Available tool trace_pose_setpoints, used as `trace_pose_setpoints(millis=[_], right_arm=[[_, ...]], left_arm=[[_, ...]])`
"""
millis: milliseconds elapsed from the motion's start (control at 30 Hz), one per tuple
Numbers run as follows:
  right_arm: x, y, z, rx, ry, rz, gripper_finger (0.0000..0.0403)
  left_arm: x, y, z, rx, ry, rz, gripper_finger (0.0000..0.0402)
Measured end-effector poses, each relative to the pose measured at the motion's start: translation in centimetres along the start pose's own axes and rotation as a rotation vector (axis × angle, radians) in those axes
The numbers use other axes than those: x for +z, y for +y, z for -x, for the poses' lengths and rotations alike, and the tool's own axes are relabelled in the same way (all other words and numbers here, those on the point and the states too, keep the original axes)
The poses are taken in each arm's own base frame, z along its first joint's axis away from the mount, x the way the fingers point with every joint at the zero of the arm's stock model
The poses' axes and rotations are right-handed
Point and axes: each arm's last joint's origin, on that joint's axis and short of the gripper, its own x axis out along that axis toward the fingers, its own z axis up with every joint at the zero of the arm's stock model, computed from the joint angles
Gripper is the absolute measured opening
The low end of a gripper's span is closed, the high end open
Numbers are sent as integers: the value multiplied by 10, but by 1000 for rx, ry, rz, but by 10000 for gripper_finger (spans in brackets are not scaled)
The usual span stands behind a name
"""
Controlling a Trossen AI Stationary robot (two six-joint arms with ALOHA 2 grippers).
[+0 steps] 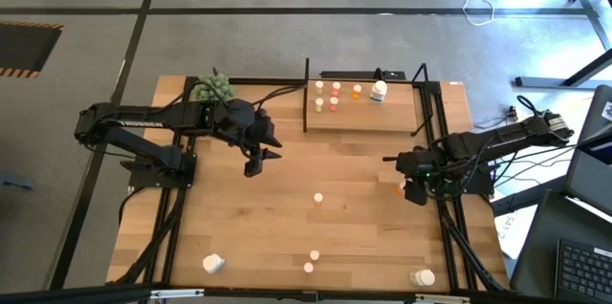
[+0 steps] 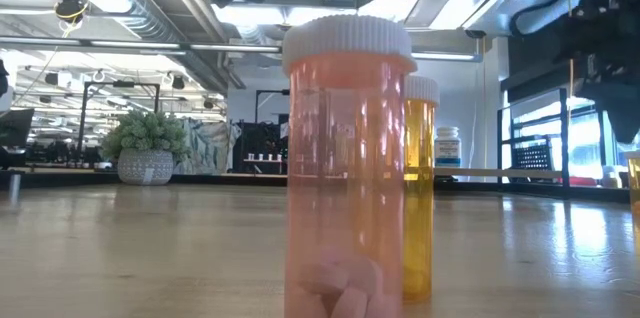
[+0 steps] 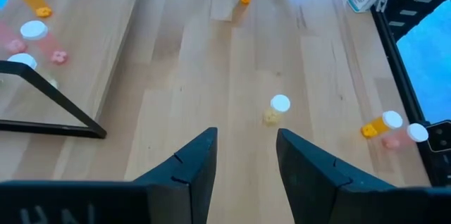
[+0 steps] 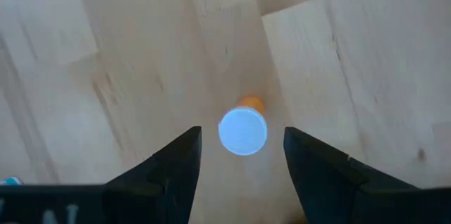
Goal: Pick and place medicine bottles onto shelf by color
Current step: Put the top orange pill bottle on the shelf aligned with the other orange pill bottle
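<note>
The white cap is a little below my right gripper's fingers; they would miss the bottle now and should lower first, then close on it.
My right gripper hangs open over an upright orange medicine bottle with a white cap, one finger on either side of it and neither touching. In the high view this bottle stands by the table's right side, next to my right gripper. My left gripper is open and holds nothing, left of the table's middle; ahead of it stands a small yellowish bottle with a white cap. The shelf at the far edge carries several bottles, among them a larger white one.
Loose bottles stand mid-table and near the front edge, with larger white ones at the front left and front right. A green plant ball sits at the far left. The low view is filled by a pink bottle.
</note>
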Motion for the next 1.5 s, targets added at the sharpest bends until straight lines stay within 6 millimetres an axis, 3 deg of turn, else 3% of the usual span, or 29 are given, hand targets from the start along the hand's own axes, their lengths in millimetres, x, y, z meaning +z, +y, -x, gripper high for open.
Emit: trace_pose_setpoints(millis=[767, 933, 1267, 1500], right_arm=[[-10, -9, -31, -4, 6, -60, 204], [-11, -10, -32, -5, 7, -156, 204], [-11, -10, -32, 0, 13, -162, 204], [-11, -10, -32, 0, 13, -186, 162]], left_arm=[[1, 0, 0, 0, -12, 3, 141], [1, 0, 0, 0, -11, 3, 141], [1, 0, 0, 0, -11, 3, 141], [1, 0, 0, 0, -11, 3, 141]])
